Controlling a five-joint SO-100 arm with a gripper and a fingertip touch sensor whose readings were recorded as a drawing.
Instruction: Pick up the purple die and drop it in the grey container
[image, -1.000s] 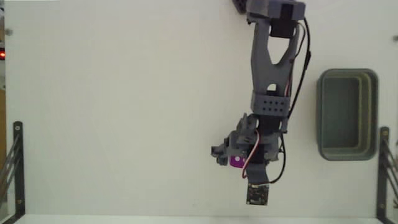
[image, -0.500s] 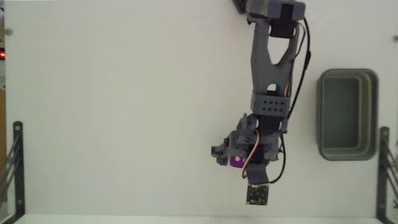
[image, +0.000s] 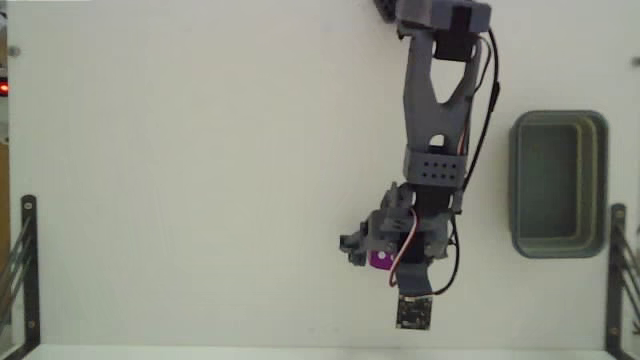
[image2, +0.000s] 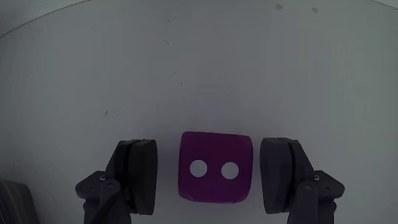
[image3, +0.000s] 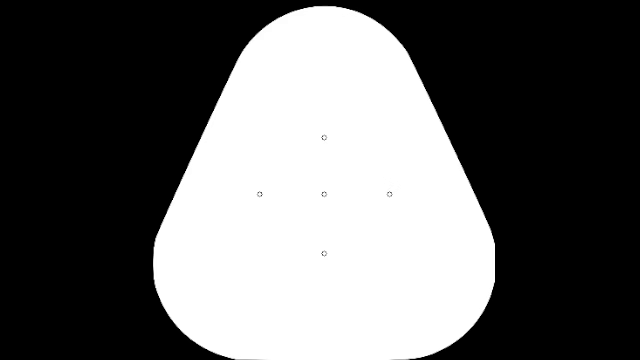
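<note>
Next, my gripper grabs the purple die (image: 380, 260) by its opposite sides, to drop it in the grey container (image: 559, 184).
The purple die (image2: 216, 167) lies on the white table between my two fingers, its two-pip face toward the wrist camera. A small gap shows on each side of it, wider on the left. My gripper (image2: 212, 171) is open around the die. In the fixed view the die (image: 380, 260) peeks out magenta under the gripper (image: 378, 262) near the bottom centre. The grey container (image: 557, 183) stands at the right edge of the table, well apart from the arm, with nothing visible inside.
A small black circuit board (image: 413, 313) hangs at the arm's lower end, just below the die. Black metal brackets (image: 22, 270) stand at the lower left and lower right edges. The arm's base (image: 440, 20) is at the top.
</note>
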